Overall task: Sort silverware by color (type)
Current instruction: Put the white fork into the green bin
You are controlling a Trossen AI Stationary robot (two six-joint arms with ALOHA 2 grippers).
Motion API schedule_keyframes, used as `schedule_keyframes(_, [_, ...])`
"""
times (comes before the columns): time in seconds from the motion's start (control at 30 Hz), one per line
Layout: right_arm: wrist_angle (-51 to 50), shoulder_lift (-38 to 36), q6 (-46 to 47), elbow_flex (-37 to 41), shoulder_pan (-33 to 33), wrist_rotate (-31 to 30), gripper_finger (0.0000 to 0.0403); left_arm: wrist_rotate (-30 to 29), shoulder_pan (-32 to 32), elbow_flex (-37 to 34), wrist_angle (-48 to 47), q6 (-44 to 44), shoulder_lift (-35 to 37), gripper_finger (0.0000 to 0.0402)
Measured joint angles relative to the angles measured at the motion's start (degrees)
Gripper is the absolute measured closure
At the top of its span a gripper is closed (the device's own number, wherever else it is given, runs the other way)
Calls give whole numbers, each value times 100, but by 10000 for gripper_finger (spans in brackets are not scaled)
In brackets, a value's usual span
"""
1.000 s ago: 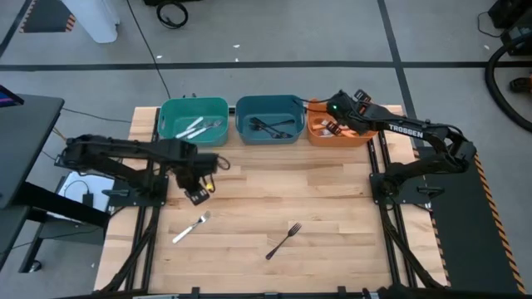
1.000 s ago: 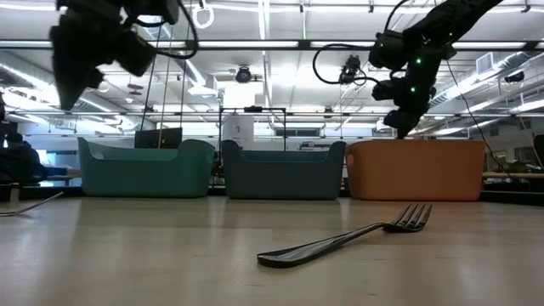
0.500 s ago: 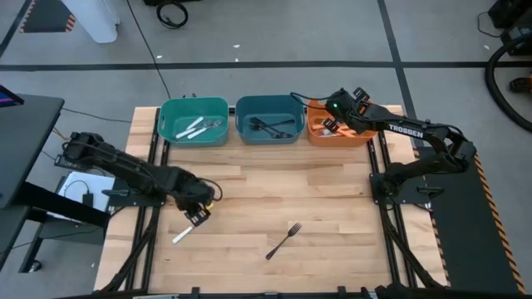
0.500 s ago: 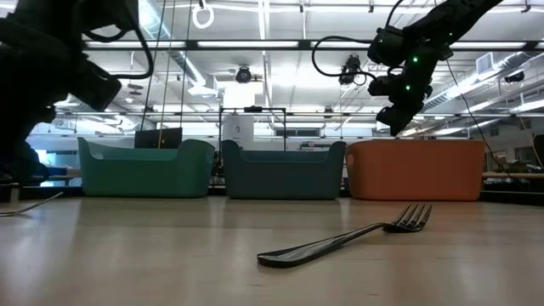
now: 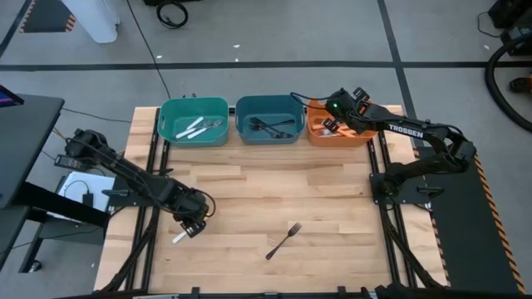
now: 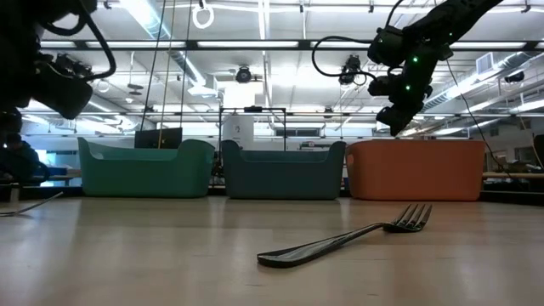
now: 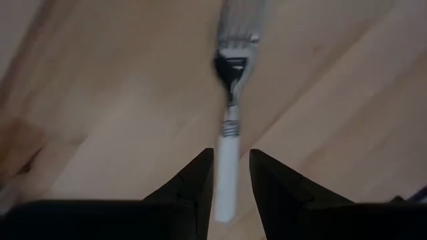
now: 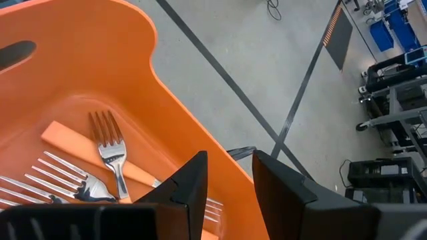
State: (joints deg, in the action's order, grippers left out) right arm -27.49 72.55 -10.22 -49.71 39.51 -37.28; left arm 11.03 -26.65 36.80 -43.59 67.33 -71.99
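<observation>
My left gripper should next grab the fork by its white handle (image 5: 179,237), so the fork can be sorted into the green bin (image 5: 193,122) with white pieces.
A white-handled fork (image 7: 229,127) with a silver head lies flat on the wooden table near its left front. My left gripper (image 7: 231,153) points down over it, open, one finger on each side of the white handle without touching. From above, only the handle's end (image 5: 179,237) shows beneath the gripper (image 5: 190,223). A black fork (image 5: 283,241) lies flat on the table near the front middle. My right gripper (image 8: 230,157) hovers open over the orange bin (image 8: 100,73), where orange-handled forks (image 8: 110,157) lie.
Three bins stand in a row at the table's far edge: teal (image 5: 194,108) with white pieces, blue (image 5: 268,106) with black pieces, and orange (image 5: 320,133). The black fork (image 6: 348,238) lies close to the low camera. Bare wood lies between the bins and the forks.
My left gripper has moved toward the table's near edge and down, from the middle left of the table to just above the white-handled fork, which has stayed where it lay. Its fingers now straddle the handle.
</observation>
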Motion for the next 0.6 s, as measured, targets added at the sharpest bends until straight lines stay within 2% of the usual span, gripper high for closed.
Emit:
schedule_keyframes(0.2, [0,0,0,0,0,-5,277,-386,-161,-11,169,36,-1,296])
schedule_keyframes(0.6, [0,0,0,0,0,-24,277,-410,-162,-289,676,252,-8,296])
